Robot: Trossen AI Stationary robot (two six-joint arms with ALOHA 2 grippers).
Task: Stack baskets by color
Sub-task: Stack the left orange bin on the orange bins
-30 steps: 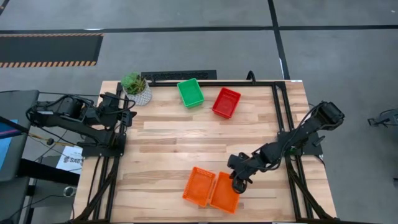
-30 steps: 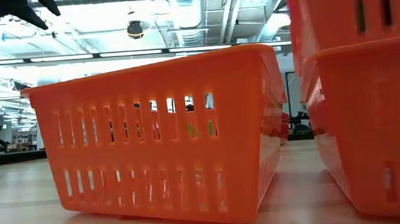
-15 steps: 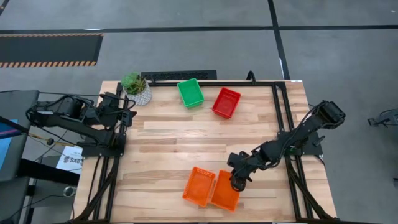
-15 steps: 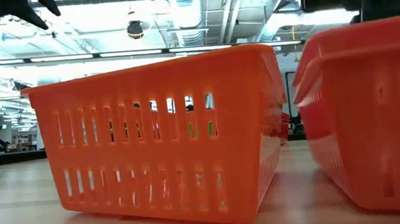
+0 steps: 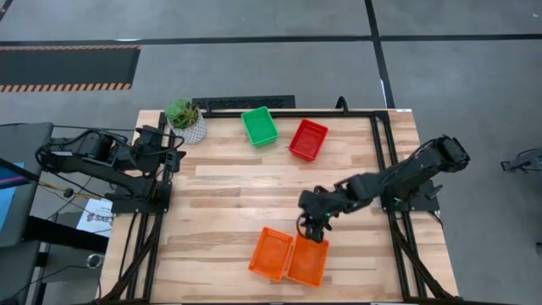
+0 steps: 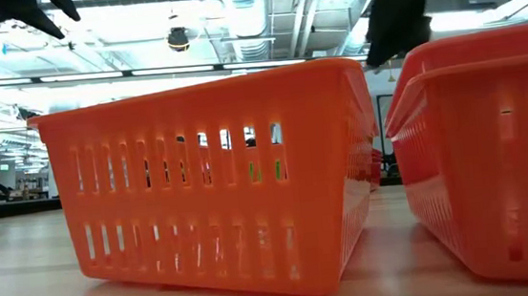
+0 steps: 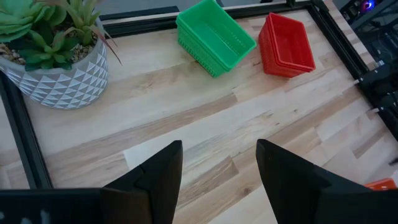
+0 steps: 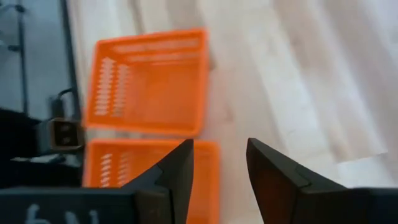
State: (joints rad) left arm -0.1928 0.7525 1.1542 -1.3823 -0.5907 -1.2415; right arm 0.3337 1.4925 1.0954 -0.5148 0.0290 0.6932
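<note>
My right gripper has to grab the single orange basket by its short end's rim (image 5: 279, 231) next, so that the basket can nest into the orange stack (image 5: 306, 261).
Two orange baskets nest in a stack (image 5: 306, 260) near the table's front edge, the lower one's bottom on the wood; the low view shows its two rims (image 6: 487, 66). A single orange basket (image 5: 271, 252) stands just left of it. My right gripper (image 5: 310, 229) hovers open above the stack's far end, touching nothing; it also shows in its wrist view (image 8: 217, 163). Green baskets (image 5: 259, 125) and red baskets (image 5: 307, 139) sit at the far edge. My left gripper (image 7: 217, 163) waits open at the far left.
A green plant in a white pot (image 5: 185, 120) stands at the far left corner. Black frame rails (image 5: 383, 152) run along the table's sides. Bare wood lies across the table's middle between the far baskets and the orange ones.
My right gripper has opened and let go of the orange basket it held raised over the other. That basket has dropped and now nests in the lower one. The gripper has then risen and gone toward the far edge and a little left.
</note>
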